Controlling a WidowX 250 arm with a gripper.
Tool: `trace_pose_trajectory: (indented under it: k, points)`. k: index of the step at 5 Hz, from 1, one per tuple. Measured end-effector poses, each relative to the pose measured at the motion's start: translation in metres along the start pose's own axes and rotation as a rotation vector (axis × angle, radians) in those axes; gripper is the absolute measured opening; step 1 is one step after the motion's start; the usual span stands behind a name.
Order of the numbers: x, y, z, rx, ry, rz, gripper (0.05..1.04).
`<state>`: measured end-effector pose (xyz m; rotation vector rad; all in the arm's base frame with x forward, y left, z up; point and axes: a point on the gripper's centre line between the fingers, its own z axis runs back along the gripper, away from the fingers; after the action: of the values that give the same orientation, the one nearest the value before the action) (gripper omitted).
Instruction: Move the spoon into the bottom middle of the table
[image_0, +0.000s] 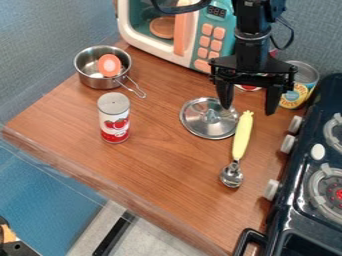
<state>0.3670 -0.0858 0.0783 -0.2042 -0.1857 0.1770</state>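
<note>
I will next grab the spoon (241, 142) by its pale yellow handle to move it into the bottom middle of the table.
My gripper (248, 107) hangs down at the upper right of the work surface, its two fingers spread apart with nothing between them. Just below it in the view lies the spoon (241, 142), with a pale yellow handle pointing up toward the gripper and a metal bowl toward the table's front. The spoon rests on the brown wooden table (160, 165), on its right side, close beside the round metal lid.
A metal lid (204, 120) lies left of the spoon. A red-and-white can (114, 119) and a pot (93, 60) holding an orange piece stand left. The toy microwave (194, 35) and another can (298, 90) are behind; the stove (304, 200) borders the right.
</note>
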Motion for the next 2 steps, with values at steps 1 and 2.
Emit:
trace_pose_trajectory:
  k: [1, 2]
  points:
    - [-0.004, 0.003, -0.012, 0.013, 0.031, 0.007, 1.001]
    - [-0.003, 0.014, -0.038, 0.069, 0.058, 0.075, 1.001]
